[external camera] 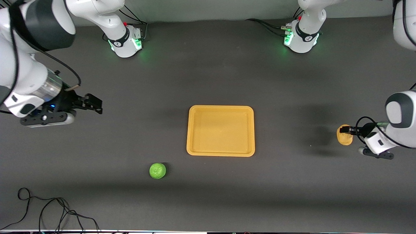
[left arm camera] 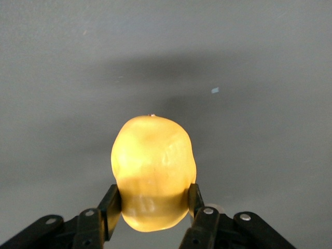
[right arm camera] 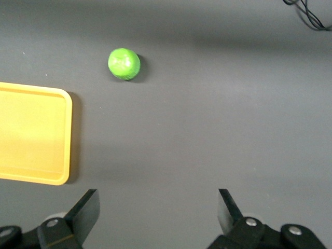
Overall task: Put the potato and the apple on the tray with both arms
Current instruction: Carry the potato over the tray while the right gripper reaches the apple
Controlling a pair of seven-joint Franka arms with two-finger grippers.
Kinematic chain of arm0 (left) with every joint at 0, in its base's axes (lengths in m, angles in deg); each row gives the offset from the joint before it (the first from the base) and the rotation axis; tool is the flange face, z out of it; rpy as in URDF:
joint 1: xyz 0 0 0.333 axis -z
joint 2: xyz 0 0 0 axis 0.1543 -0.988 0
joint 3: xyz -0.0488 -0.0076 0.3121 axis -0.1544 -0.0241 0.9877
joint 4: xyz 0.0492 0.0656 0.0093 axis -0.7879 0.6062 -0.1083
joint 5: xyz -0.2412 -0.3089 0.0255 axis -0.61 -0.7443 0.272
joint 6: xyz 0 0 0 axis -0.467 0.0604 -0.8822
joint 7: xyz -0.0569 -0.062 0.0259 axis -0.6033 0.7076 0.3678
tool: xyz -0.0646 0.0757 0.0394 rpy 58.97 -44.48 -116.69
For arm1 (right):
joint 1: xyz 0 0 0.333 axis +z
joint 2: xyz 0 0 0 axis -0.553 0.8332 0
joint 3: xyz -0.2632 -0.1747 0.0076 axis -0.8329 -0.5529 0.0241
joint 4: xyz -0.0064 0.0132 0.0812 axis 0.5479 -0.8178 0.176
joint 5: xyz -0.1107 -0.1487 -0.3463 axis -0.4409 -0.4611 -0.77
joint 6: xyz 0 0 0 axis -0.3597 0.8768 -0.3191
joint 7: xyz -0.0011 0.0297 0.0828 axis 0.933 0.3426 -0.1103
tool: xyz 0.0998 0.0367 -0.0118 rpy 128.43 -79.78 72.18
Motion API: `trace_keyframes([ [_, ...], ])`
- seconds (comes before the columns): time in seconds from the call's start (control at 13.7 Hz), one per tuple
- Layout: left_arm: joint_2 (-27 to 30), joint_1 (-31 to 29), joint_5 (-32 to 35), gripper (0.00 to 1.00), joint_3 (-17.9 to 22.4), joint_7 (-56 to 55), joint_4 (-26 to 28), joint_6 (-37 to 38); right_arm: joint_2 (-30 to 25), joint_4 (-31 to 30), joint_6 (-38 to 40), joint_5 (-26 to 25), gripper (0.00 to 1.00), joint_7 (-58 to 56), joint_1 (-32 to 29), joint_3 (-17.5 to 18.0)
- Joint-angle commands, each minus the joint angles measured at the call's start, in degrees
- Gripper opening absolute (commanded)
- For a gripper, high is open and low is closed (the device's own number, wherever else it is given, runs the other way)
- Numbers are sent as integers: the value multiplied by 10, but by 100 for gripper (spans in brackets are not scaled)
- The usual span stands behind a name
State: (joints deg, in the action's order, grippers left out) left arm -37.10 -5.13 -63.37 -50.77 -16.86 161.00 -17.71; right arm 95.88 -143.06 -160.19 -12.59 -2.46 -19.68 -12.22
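Next, my right gripper takes hold of the green apple by its round sides to set it on the tray.
The yellow-orange tray lies empty at the middle of the table. The green apple sits on the table nearer the front camera than the tray, toward the right arm's end. My left gripper is shut on the yellow-orange potato at the left arm's end; in the left wrist view the potato fills the gap between the fingers. My right gripper is open and empty in the air at the right arm's end. Its wrist view shows the apple and a corner of the tray, both apart from the gripper.
Black cables lie by the table's front edge at the right arm's end; they also show in the right wrist view. The two green-lit arm bases stand farthest from the front camera.
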Motion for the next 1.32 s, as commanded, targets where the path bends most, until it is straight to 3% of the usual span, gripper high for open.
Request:
trace_keyframes([
  [0.0, 10, 74, -8, 0, 2, -143, -25, 21, 69, 96, 2, -2, 100, 39, 31, -3],
  [0.22, 1, 156, -12, 0, 1, -263, -62, 14, 129, 175, 9, -2, 100, 49, 52, -2],
  [0.73, -69, 321, -57, 1, -6, -447, -86, -97, 193, 179, -5, -2, 100, 63, 68, -1],
  [0.88, -98, 356, -53, 2, -6, -494, -86, -153, 221, 172, -49, -4, 100, 63, 68, -1],
  [1.24, -115, 391, -51, 6, -5, -495, -62, -150, 308, 164, -156, -1, 100, 64, 64, -4],
])
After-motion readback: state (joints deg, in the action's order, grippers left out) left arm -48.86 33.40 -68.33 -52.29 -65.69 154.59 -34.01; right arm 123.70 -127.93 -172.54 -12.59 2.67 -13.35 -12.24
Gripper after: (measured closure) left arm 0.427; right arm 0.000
